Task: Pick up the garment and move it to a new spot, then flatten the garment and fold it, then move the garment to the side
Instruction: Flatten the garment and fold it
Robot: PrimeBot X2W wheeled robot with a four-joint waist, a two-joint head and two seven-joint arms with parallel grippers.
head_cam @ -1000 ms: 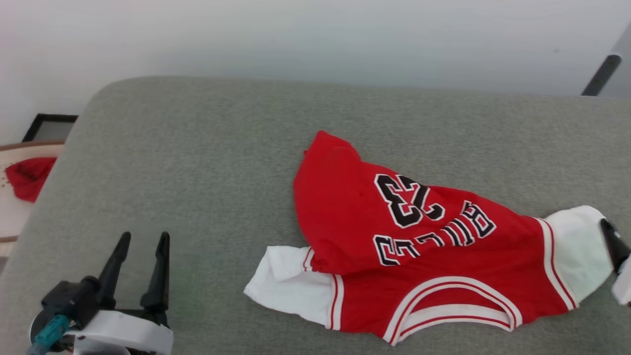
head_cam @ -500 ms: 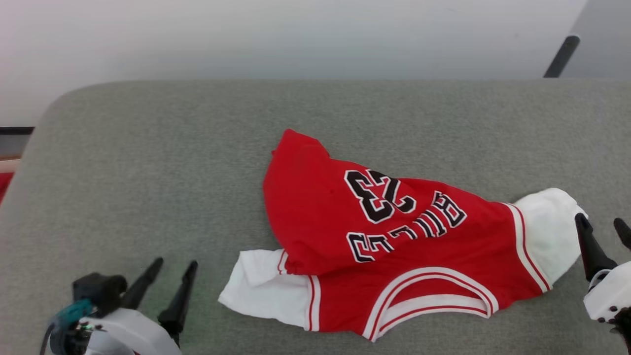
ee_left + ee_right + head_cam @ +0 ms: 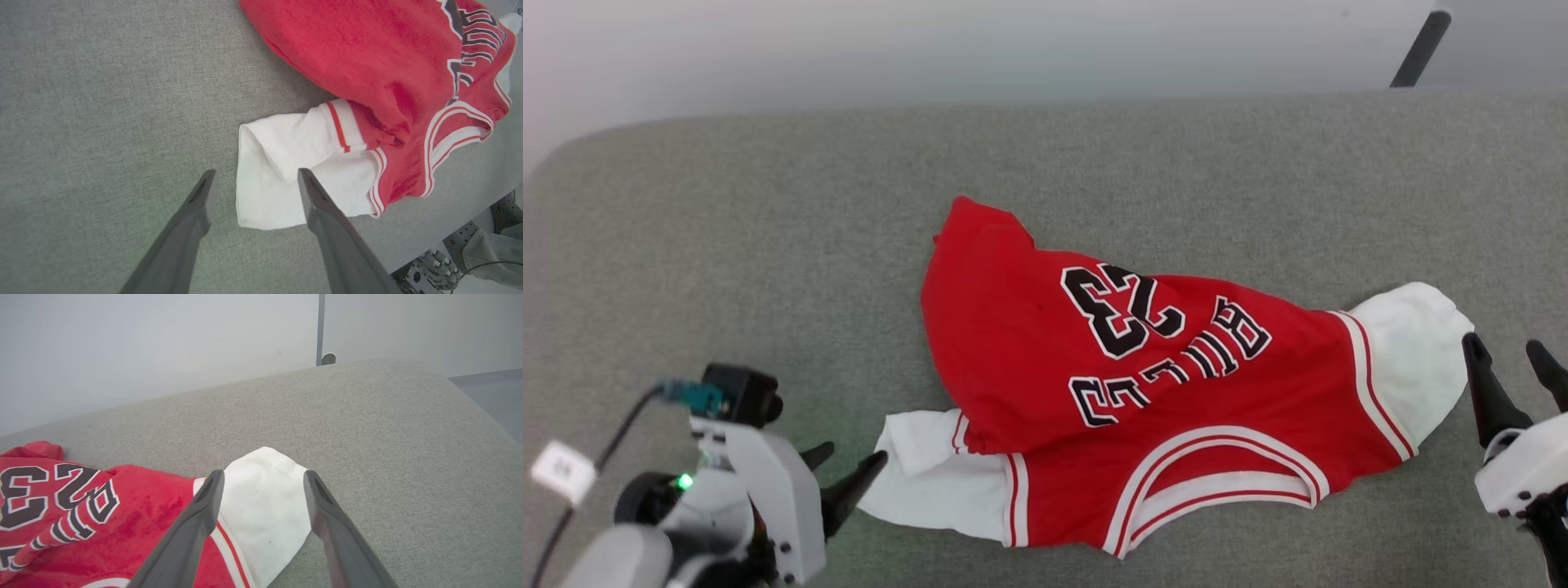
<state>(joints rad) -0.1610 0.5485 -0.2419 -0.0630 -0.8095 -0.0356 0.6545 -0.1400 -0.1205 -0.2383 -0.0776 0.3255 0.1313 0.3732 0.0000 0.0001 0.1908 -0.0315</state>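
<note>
My left gripper is to grab the white sleeve next by its open cuff edge (image 3: 872, 469), where the cloth ends.
The garment (image 3: 1143, 392), a red jersey with a black "23" and white sleeves, lies crumpled on the grey cushion (image 3: 768, 245). Its chest print lies uncovered. My left gripper (image 3: 854, 455) is open at the lower left, its tips just short of the left white sleeve (image 3: 931, 490). In the left wrist view the open left gripper (image 3: 256, 173) straddles the edge of that sleeve (image 3: 282, 163), beside the garment's red body (image 3: 367, 61). My right gripper (image 3: 1503, 347) is open beside the right white sleeve (image 3: 1413, 359). In the right wrist view the right gripper (image 3: 263, 473) frames that sleeve (image 3: 265, 514).
A pale wall (image 3: 931, 49) runs behind the cushion, with a dark pole (image 3: 1417, 49) at the top right. The cushion's near edge and parts of my base (image 3: 470, 261) appear in the left wrist view. Bare grey fabric extends left of and behind the garment.
The head camera has swung, shifting the whole picture. My left gripper has turned and come close to the left white sleeve. My right gripper has come further into view beside the right sleeve.
</note>
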